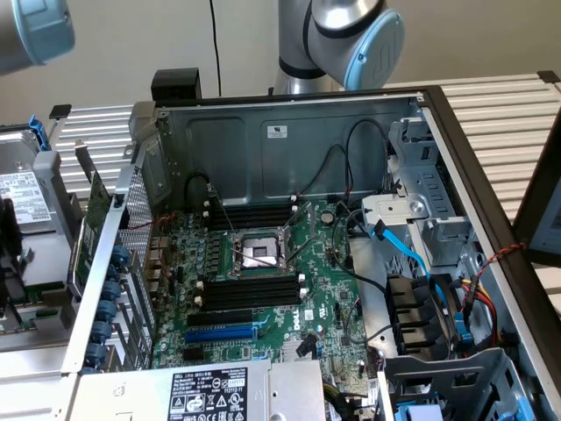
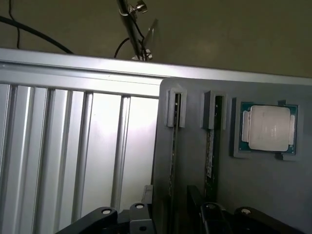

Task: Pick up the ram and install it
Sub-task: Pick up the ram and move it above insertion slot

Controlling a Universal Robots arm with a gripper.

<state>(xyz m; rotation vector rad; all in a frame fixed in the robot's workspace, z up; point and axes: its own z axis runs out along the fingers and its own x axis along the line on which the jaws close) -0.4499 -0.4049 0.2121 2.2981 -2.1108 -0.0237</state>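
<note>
I should install the first ram stick in a memory slot, so my gripper needs to grab the middle of its long top edge (image 2: 172, 173) first.
Two ram sticks stand on edge in the slots of a grey holder (image 2: 263, 195): one ram (image 2: 174, 146) seen as a thin dark edge, the other ram (image 2: 210, 151) showing green board and a white label. My gripper (image 2: 174, 219) hangs over the holder's near end, open, with the first stick running between its fingers (image 2: 140, 217); I cannot tell whether they touch it. In the exterior view the open computer case holds the motherboard (image 1: 324, 289) with long black memory slots (image 1: 250, 289) on both sides of the processor socket (image 1: 260, 253).
A loose processor (image 2: 269, 128) lies in a pocket of the holder beside the sticks. The holder rests on a ribbed aluminium table (image 2: 73, 156). Inside the case are a blue slot (image 1: 219, 333), black and blue cables (image 1: 399, 246) and a drive cage (image 1: 429, 202). The arm's joint (image 1: 351, 35) rises behind the case.
</note>
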